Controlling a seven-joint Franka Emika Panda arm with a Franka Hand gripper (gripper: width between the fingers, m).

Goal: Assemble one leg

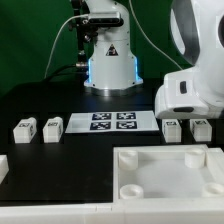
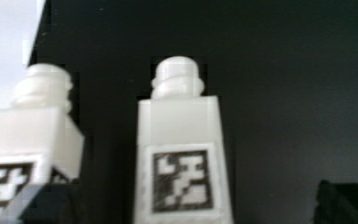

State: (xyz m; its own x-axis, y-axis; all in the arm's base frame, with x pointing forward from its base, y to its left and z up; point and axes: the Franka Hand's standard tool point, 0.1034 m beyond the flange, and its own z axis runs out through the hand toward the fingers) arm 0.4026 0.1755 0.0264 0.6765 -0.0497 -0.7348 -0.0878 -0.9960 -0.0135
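Observation:
The leg's round peg should stay free to enter a socket, so my gripper needs to reach the leg and grab its tagged body (image 1: pixel 201 132) (image 2: pixel 183 178).
In the wrist view, two white legs with round pegs and black-and-white tags lie side by side on the black table. One leg (image 2: pixel 179 140) lies between my dark fingertips (image 2: pixel 350 198), and the other leg (image 2: pixel 25 135) lies beside it. My gripper (image 2: pixel 199 201) is open and holds nothing. In the exterior view the arm's white hand (image 1: pixel 188 92) hovers over the right pair of legs (image 1: pixel 172 128) (image 1: pixel 200 128), and its fingers are hidden. Two more legs (image 1: pixel 24 130) (image 1: pixel 52 127) lie on the exterior view's left.
The marker board (image 1: pixel 112 121) lies in the middle, in front of the robot base (image 1: pixel 108 60). The large white tray-like part with round sockets (image 1: pixel 165 172) fills the front of the exterior view's right. A white part edge (image 1: pixel 3 168) shows at the front left.

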